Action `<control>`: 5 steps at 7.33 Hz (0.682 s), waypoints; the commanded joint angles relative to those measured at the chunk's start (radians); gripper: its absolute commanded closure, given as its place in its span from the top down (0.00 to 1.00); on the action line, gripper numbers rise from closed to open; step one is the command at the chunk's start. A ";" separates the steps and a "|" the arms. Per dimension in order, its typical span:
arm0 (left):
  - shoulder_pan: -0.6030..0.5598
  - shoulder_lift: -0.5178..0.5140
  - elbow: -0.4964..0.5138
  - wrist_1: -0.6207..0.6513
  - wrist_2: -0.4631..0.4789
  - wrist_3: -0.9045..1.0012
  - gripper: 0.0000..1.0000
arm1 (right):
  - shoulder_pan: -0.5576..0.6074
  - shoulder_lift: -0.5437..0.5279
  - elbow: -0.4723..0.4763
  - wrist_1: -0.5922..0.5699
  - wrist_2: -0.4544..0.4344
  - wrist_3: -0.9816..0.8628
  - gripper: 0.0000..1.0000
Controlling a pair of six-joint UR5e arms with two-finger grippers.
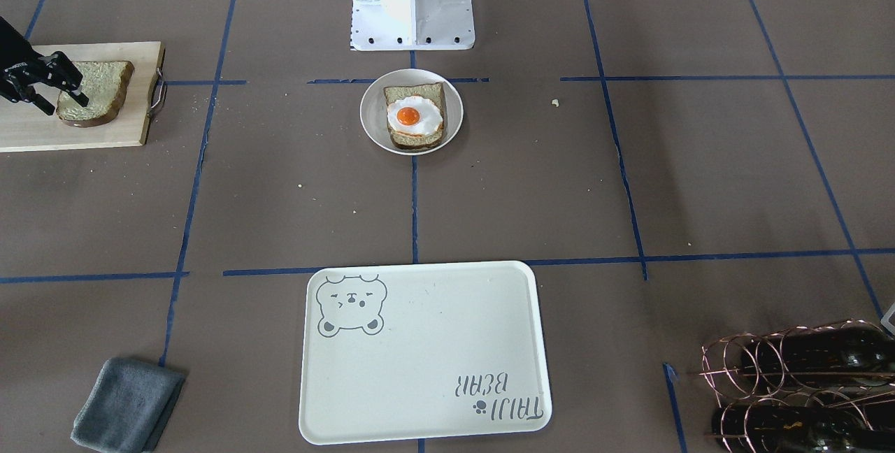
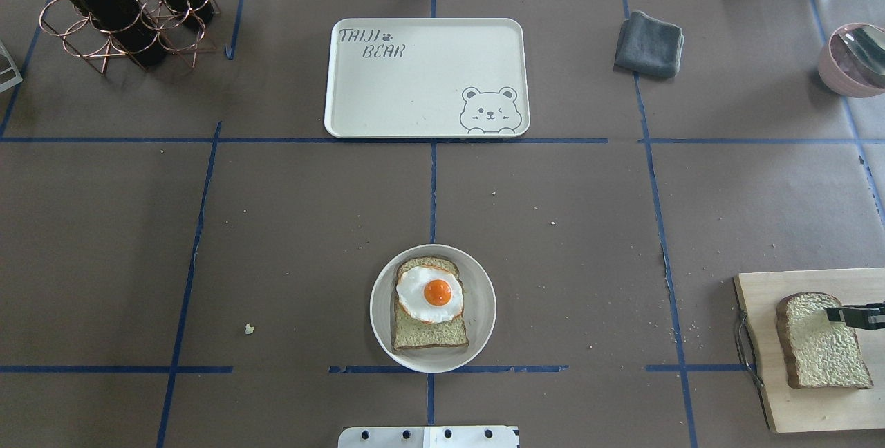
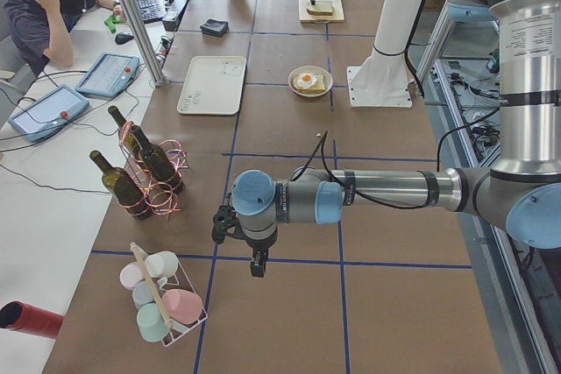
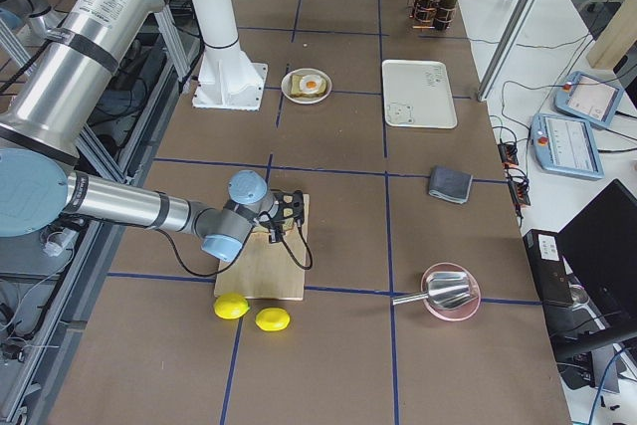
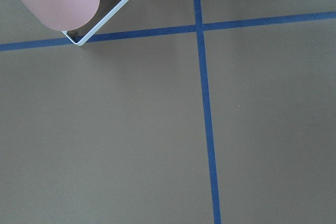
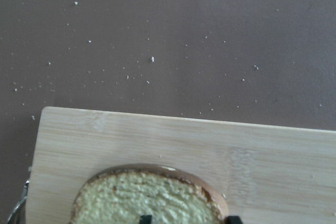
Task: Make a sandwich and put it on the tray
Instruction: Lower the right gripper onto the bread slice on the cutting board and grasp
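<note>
My right gripper grabs the second bread slice by its crust edge (image 1: 61,108) next, to top the fried egg (image 1: 412,117) and finish the sandwich.
One bread slice (image 1: 418,140) with a fried egg (image 1: 412,117) on it lies on a round white plate (image 1: 374,128) in front of the robot base; the egg (image 2: 429,292) also shows in the overhead view. A second bread slice (image 1: 98,89) (image 2: 819,344) (image 6: 147,198) lies flat on a wooden cutting board (image 2: 795,406). My right gripper (image 1: 61,102) (image 2: 836,314) (image 6: 189,219) is closing on that slice's edge. The cream bear tray (image 1: 426,355) (image 2: 415,88) holds nothing. My left gripper (image 3: 254,264) hangs far off to the left; I cannot tell its state.
A grey cloth (image 2: 648,43) lies right of the tray. A copper rack of wine bottles (image 2: 117,12) stands at the far left. A pink bowl with a spoon (image 2: 854,57) is at the far right. Two lemons (image 4: 249,311) lie beside the board. A mug rack (image 3: 162,299) stands near the left gripper.
</note>
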 commanded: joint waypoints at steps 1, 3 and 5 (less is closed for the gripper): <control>0.000 0.000 0.000 0.000 0.000 0.000 1.00 | 0.000 -0.030 -0.001 0.053 0.006 -0.004 0.00; 0.000 0.000 0.000 0.000 0.000 0.000 1.00 | 0.000 -0.027 -0.003 0.054 0.007 -0.005 0.00; -0.002 0.002 0.000 0.000 0.000 0.000 1.00 | 0.006 -0.026 0.000 0.121 0.030 -0.010 0.00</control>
